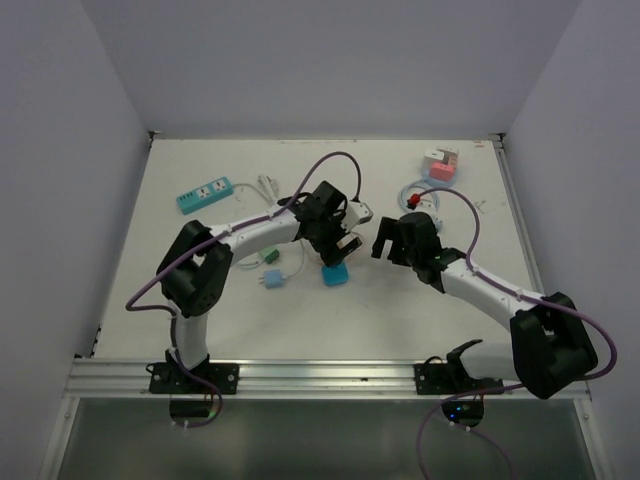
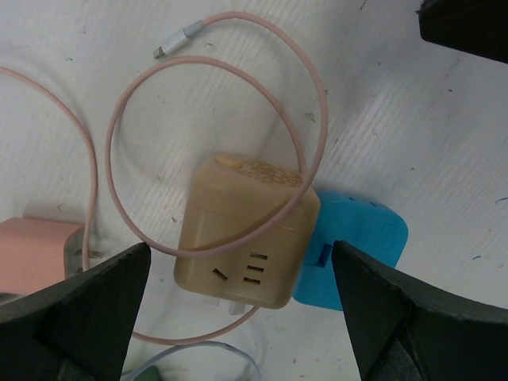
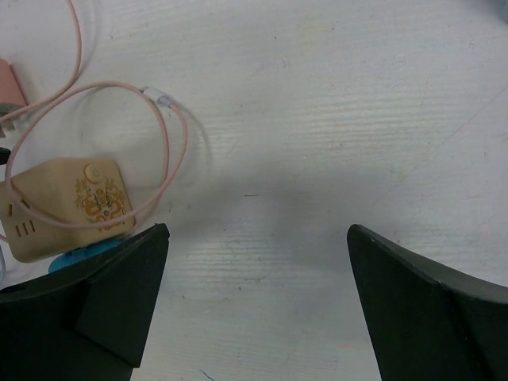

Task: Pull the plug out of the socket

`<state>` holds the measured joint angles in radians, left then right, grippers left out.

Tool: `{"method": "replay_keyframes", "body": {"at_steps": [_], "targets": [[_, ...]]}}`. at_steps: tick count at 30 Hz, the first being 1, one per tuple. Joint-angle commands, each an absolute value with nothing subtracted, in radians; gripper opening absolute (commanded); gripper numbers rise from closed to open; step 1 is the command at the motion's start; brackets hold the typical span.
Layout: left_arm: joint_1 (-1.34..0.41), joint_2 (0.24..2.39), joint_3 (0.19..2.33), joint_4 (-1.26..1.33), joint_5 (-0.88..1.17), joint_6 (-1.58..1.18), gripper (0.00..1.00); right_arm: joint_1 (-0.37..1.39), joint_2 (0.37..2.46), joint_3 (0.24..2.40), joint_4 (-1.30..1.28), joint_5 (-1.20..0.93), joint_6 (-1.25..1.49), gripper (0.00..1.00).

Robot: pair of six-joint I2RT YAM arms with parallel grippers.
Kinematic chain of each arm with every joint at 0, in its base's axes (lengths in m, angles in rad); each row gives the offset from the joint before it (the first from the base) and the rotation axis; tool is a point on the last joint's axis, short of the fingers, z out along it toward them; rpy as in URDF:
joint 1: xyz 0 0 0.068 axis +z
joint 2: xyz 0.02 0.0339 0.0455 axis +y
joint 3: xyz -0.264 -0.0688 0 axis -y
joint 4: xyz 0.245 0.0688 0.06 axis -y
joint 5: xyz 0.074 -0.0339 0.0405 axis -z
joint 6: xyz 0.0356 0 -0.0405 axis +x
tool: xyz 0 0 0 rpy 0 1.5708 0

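The blue plug is for my right gripper to pull off. My left gripper should grab the tan cube socket (image 2: 244,240) across its opposite sides next.
A tan cube socket (image 2: 246,230) lies on the white table with a blue plug (image 2: 357,250) joined to its right side. A pink cable (image 2: 214,63) loops over the cube. My left gripper (image 2: 242,317) is open and hovers above the cube, one finger on each side, touching nothing. In the top view the left gripper (image 1: 338,245) covers the cube, and the blue plug (image 1: 335,275) shows just below it. My right gripper (image 1: 385,240) is open and empty to the right. The right wrist view shows its gripper (image 3: 258,305) over bare table, with the cube (image 3: 67,206) at far left.
A pink adapter (image 2: 36,254) lies left of the cube. A teal power strip (image 1: 205,193) sits at the back left, a pink and white adapter (image 1: 440,165) at the back right, and a small green plug (image 1: 270,278) near the left arm. White walls surround the table.
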<state>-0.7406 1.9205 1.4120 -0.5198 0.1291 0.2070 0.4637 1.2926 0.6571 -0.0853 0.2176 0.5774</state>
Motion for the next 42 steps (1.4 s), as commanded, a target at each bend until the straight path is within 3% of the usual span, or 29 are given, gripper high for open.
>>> {"method": "replay_keyframes", "body": {"at_steps": [1,13,22,26,30,36,42], "targets": [[-0.755,1.942,1.474,-0.540,0.172,0.273,0.99,0.460,1.279,0.650,-0.037,0.226,0.598,0.99],[-0.755,2.023,1.520,-0.551,0.187,0.281,0.77,0.459,1.295,0.649,-0.014,0.184,0.584,0.98],[-0.755,1.991,1.510,-0.563,0.204,0.246,0.42,0.459,1.302,0.643,0.064,0.036,0.532,0.95],[-0.749,1.933,1.462,-0.529,0.186,0.193,0.17,0.459,1.318,0.646,0.119,-0.069,0.511,0.94],[-0.713,1.849,1.382,-0.450,0.204,0.083,0.00,0.459,1.324,0.637,0.179,-0.172,0.502,0.93],[-0.606,1.665,1.232,-0.292,0.267,-0.098,0.00,0.460,1.353,0.638,0.261,-0.375,0.494,0.92],[-0.588,1.523,1.097,-0.140,0.264,-0.213,0.00,0.486,1.410,0.686,0.308,-0.529,0.545,0.85]]}}
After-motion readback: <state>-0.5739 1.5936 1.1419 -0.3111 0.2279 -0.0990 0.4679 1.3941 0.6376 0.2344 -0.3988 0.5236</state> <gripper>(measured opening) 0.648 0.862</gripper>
